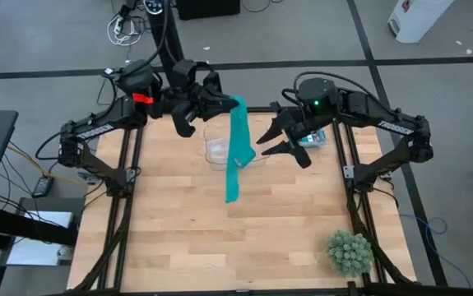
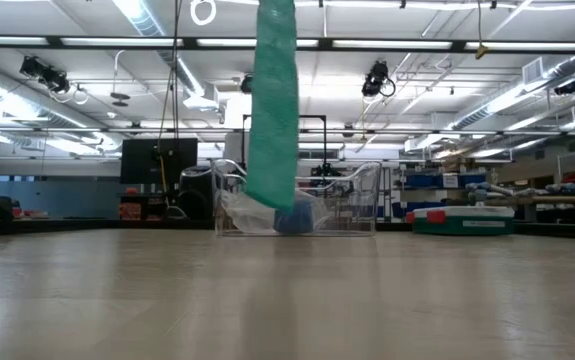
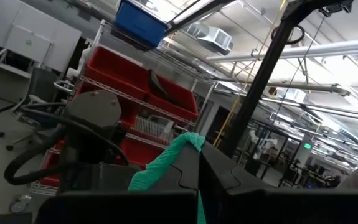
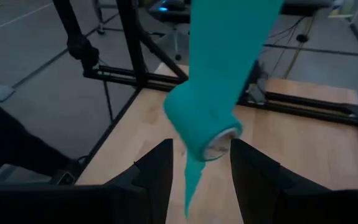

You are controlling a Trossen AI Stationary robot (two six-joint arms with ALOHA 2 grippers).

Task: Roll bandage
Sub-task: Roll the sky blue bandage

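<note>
My right gripper grabs the small coil by its open core end (image 4: 221, 143) next. Then I roll the bandage (image 4: 228, 50).
The teal bandage (image 1: 236, 152) hangs as a long ribbon from my left gripper (image 1: 226, 103), which is shut on its upper end, high over the table's far middle. Its lower part is wound into a small coil (image 4: 205, 132) with a short tail below. In the low view the bandage (image 2: 272, 110) ends above the table. My right gripper (image 1: 262, 144) is open just to the right of the ribbon. In the right wrist view its fingers (image 4: 157, 165) stand on either side of the coil, and no touch shows. My left gripper pinches the bandage's upper end (image 3: 182, 148) between its two shut fingers, coming roughly level from the table's left. The cloth bunches out past the fingertips. The ribbon hangs straight below the hold, clear of the table.
A clear plastic bin (image 1: 220, 150) stands on the table behind the ribbon, with a blue roll (image 2: 294, 220) inside it. A small blue item (image 1: 314, 138) lies by the right arm. A green plant ball (image 1: 350, 252) sits at the near right corner.
</note>
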